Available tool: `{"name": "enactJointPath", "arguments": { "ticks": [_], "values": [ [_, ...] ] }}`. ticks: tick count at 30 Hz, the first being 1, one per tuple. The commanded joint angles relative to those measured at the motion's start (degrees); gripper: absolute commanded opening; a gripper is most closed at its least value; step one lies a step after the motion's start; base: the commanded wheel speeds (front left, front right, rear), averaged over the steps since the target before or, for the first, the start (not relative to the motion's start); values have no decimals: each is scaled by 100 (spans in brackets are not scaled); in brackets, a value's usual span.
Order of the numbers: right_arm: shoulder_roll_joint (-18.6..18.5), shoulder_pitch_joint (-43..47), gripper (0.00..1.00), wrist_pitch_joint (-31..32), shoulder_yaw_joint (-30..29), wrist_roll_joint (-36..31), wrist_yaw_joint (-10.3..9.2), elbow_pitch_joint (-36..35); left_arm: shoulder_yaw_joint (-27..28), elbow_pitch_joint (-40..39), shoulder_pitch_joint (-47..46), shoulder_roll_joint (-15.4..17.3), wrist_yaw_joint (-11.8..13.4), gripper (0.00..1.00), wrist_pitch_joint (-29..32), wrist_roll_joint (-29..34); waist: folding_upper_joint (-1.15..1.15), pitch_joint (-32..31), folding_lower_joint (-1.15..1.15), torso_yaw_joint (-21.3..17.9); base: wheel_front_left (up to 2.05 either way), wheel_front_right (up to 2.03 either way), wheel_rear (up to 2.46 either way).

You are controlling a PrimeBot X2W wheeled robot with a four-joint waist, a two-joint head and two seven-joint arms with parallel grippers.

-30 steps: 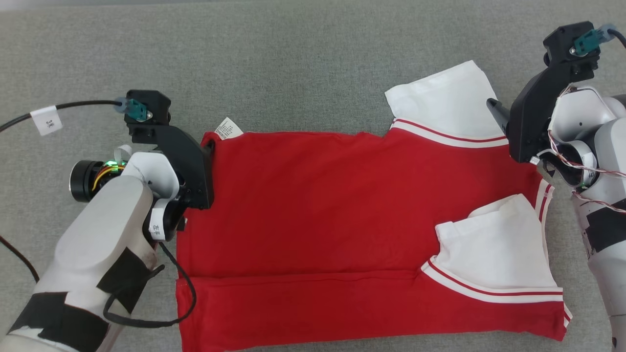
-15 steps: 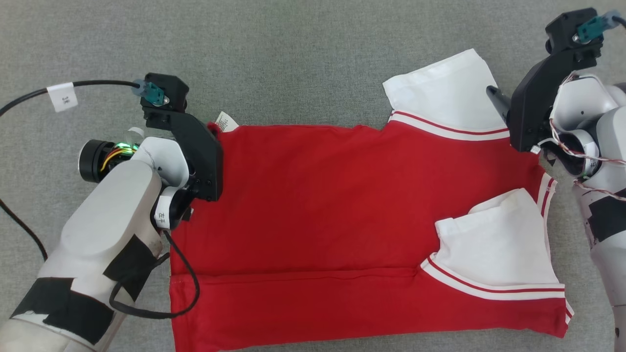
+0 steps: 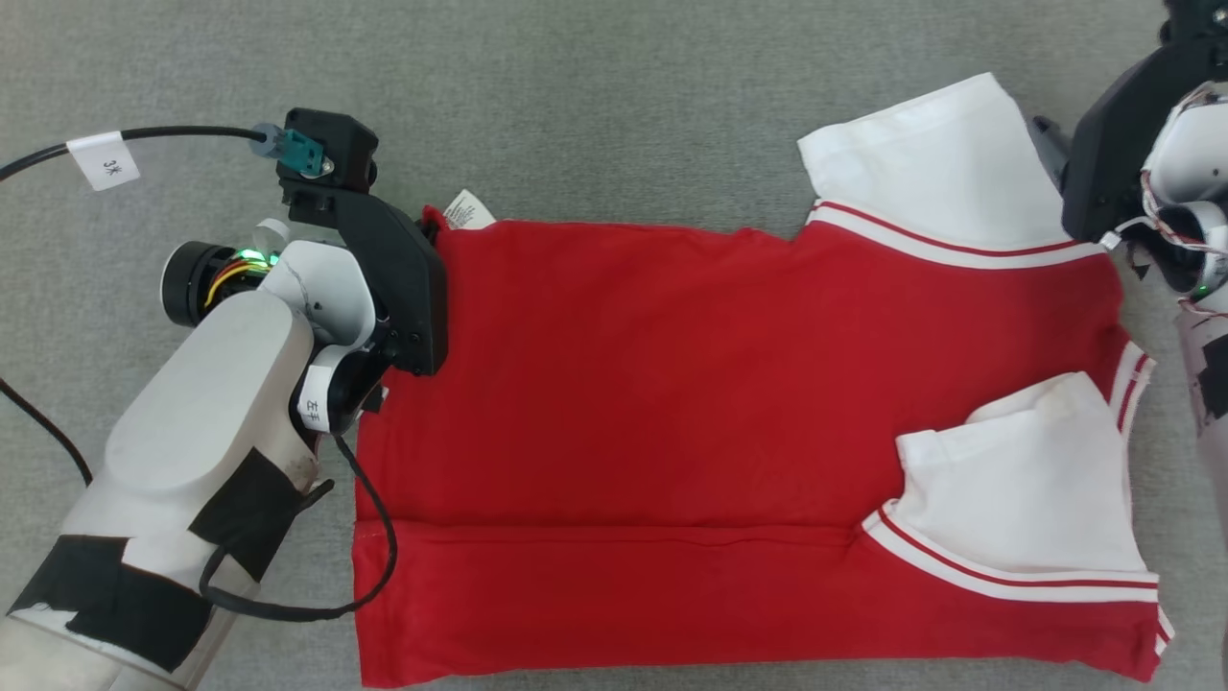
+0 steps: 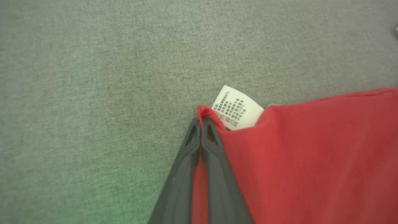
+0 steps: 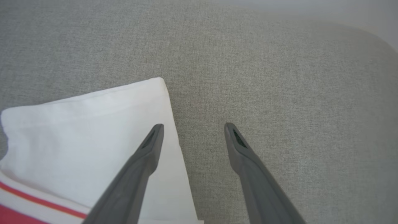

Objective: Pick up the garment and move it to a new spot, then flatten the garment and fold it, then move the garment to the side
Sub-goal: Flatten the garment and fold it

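Note:
The far sleeve needs to be folded over the red body (image 3: 691, 380), so my right gripper should next grab the white sleeve by its cuff tip (image 3: 980, 90).
The garment (image 3: 672, 384) is a red shirt with white sleeves, lying flat on the grey surface, its near edge folded over. My left gripper (image 3: 428, 226) is at its far left corner beside a white care label (image 3: 467, 208). In the left wrist view the gripper (image 4: 201, 120) is shut, with the red corner (image 4: 206, 113) pinched between the fingertips and the label (image 4: 237, 107) just right of them. My right gripper (image 3: 1048, 142) is at the far right sleeve (image 3: 940, 163). In the right wrist view it (image 5: 192, 127) stands open, one finger (image 5: 149, 146) over the sleeve's edge (image 5: 87, 133), holding nothing.
The near white sleeve (image 3: 1017, 489) is folded onto the red body. Bare grey cloth surface (image 3: 595, 106) lies beyond and to the left of the garment. A black cable (image 3: 374, 547) from my left arm loops over the garment's left edge.
The head view has shifted, so the garment sits further right in it. My left gripper has edged toward the labelled corner and shut on it. The right gripper stays open.

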Motion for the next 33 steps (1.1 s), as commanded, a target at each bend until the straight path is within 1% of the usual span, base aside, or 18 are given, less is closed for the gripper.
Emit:
{"name": "enactJointPath", "arguments": {
  "ticks": [1,3,5,10,11,12,13,14,18,21,24,29,33],
  "values": [
    [49,-120,100,-97,23,-56,-13,76,-35,28,93,72,29,0,19,-5,-1,91,0,121,0,0,0],
    [69,-143,100,-138,68,-41,-13,130,-38,-33,91,71,27,0,-3,3,-1,117,0,152,0,0,0],
    [97,-188,100,-217,115,97,-13,369,-53,-180,70,72,55,0,-26,36,-1,210,0,228,0,0,0],
    [82,-271,100,-253,214,57,-13,697,-46,-338,27,47,62,0,-74,38,-1,288,0,294,0,0,0],
    [81,-268,85,-298,222,54,-13,763,-38,-360,18,44,63,0,-91,26,-1,296,0,304,0,0,0],
    [78,-284,62,-336,218,50,-13,832,-33,-377,16,43,61,0,-115,17,-1,299,0,312,0,0,0],
    [83,-307,25,-395,217,33,-13,880,-6,-388,22,42,90,0,-157,12,-1,300,0,316,0,0,0],
    [99,-317,0,-487,208,30,-13,902,12,-389,31,44,123,0,-193,18,-1,300,0,314,0,0,0],
    [112,-405,0,-862,219,-13,-13,1005,83,-342,70,85,272,0,-446,110,-1,264,0,250,0,0,0],
    [117,-520,0,-1284,228,-33,-13,1016,179,-302,96,77,407,0,-805,199,-1,207,0,200,0,0,0],
    [174,-537,0,-1664,254,161,-13,1028,256,-214,144,24,525,0,-1065,195,-1,120,0,165,0,0,0],
    [81,-339,0,-2202,454,474,-13,939,354,-98,283,-10,667,0,-1360,166,-1,-78,0,103,0,0,0],
    [-28,-38,0,-2475,662,851,-13,713,355,-104,507,-91,670,0,-1647,144,-1,-295,0,69,0,0,0]
  ]
}}
